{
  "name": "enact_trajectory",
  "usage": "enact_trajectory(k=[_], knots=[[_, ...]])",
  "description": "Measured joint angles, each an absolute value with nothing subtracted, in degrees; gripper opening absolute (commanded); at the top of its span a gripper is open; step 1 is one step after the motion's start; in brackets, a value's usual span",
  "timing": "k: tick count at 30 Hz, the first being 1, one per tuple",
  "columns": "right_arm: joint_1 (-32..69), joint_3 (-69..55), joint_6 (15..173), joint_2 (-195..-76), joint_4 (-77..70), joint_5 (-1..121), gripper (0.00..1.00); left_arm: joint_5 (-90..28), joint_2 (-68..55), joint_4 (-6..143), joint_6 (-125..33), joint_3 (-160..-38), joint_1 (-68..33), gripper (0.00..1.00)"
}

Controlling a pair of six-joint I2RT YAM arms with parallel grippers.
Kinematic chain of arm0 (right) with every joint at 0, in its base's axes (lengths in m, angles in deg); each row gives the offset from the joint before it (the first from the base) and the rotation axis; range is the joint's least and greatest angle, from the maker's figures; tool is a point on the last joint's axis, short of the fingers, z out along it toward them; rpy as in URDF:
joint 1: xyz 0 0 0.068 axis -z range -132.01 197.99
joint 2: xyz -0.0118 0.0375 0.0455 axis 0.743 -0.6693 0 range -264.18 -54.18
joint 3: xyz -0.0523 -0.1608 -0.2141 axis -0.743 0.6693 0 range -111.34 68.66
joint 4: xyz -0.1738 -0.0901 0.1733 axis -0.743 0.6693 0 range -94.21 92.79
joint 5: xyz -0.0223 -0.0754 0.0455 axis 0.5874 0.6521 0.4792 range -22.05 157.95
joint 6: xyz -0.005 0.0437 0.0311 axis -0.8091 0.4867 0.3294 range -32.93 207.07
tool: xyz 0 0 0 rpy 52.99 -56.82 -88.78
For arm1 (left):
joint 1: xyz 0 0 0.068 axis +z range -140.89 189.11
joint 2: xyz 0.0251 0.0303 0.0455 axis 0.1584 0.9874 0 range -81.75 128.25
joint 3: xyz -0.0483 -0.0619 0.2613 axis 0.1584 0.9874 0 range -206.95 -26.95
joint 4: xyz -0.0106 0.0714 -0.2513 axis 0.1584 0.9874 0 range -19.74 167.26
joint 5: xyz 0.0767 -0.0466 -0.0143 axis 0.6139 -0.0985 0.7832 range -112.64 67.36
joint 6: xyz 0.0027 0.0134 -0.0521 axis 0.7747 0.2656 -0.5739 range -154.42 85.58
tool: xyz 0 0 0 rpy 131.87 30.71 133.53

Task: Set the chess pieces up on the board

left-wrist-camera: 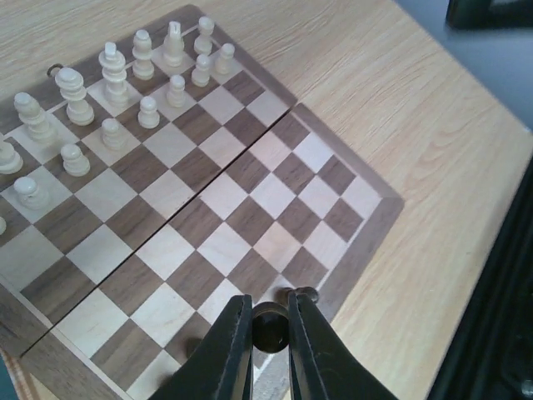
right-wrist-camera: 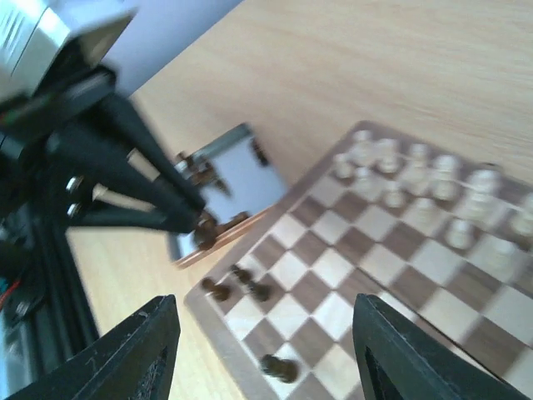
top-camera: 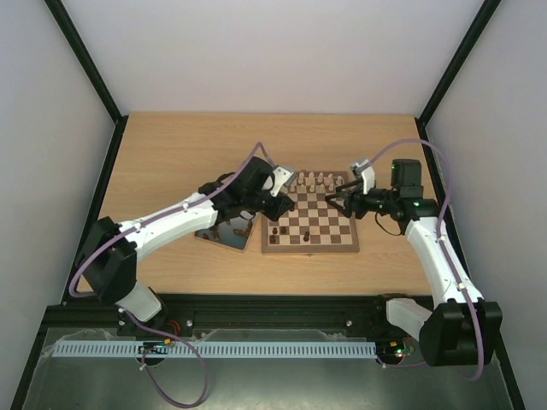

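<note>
The dark chess piece is high above the squares and would fall onto the board if released now, so my left gripper should keep holding it and first lower it about 12 cm and move about 2 cm to the right before letting go.
The board (top-camera: 320, 224) lies mid-table, with cream pieces along its far rows (left-wrist-camera: 108, 92). My left gripper (left-wrist-camera: 270, 310) is shut on a dark chess piece (left-wrist-camera: 271, 327) above the board's border, near a corner. Another dark piece (left-wrist-camera: 300, 293) stands just beyond the fingertips. In the right wrist view the left gripper (right-wrist-camera: 196, 218) hangs over the seam between tray and board. My right gripper (right-wrist-camera: 265, 312) is open above the board, nothing between its fingers. Below it dark pieces stand on the board at the corner (right-wrist-camera: 218, 289), beside it (right-wrist-camera: 252, 285), and nearer (right-wrist-camera: 277, 367).
A wooden-edged tray (top-camera: 229, 232) with a blue-grey lining lies against the board's left side with a few dark pieces on it (right-wrist-camera: 196, 167). Black frame posts and a black rail (top-camera: 256, 301) border the table. The right arm (top-camera: 432, 248) reaches in from the right.
</note>
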State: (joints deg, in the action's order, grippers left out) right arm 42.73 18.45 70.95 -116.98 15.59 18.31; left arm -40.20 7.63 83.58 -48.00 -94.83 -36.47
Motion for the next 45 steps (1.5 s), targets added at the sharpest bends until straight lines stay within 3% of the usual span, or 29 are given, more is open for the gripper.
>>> enact_trajectory(k=[4, 15, 45], knots=[[47.65, 18.51, 76.05, -117.03, 12.22, 21.72, 0.59, -34.85, 10.34, 83.58, -45.1, -94.83, -39.07, 0.05], [48.04, 21.59, 79.43, -116.85, 9.57, 26.98, 0.59, -24.14, 17.58, 84.56, -40.86, -95.0, -46.02, 0.05], [48.04, 22.18, 78.41, -116.83, 9.57, 27.2, 0.59, -20.49, 26.45, 85.44, -41.54, -98.39, -46.22, 0.07]])
